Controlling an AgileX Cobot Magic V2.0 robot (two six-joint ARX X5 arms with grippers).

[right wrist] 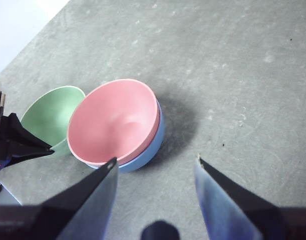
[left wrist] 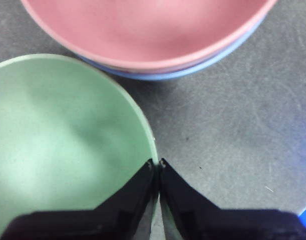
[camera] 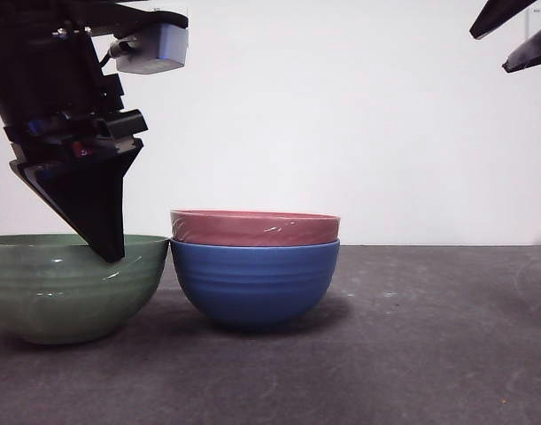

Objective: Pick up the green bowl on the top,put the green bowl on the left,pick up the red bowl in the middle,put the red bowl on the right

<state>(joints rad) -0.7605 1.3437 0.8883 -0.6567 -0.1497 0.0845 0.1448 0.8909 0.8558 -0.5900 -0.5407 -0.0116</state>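
I should next grip the red bowl [camera: 252, 227] by its rim [camera: 327, 218] with my right gripper, to put it on the tabletop beside the blue bowl.
The green bowl [camera: 66, 292] [left wrist: 57, 150] [right wrist: 47, 112] rests on the table at the left, its rim almost touching the blue bowl [camera: 252, 283]. My left gripper [camera: 111, 252] [left wrist: 157, 164] reaches down from above and is shut on the green bowl's right rim, one jaw inside and one outside. The red bowl [camera: 252, 227] [left wrist: 142, 30] [right wrist: 115, 120] sits nested in the blue bowl at the middle. My right gripper [right wrist: 156, 159] [camera: 518, 35] hangs open high at the right, above the table beside the stack, holding nothing.
The dark grey table [camera: 429, 336] stretches bare to the right of the blue bowl. A white wall stands behind. The left arm's body [camera: 66, 115] fills the upper left of the front view.
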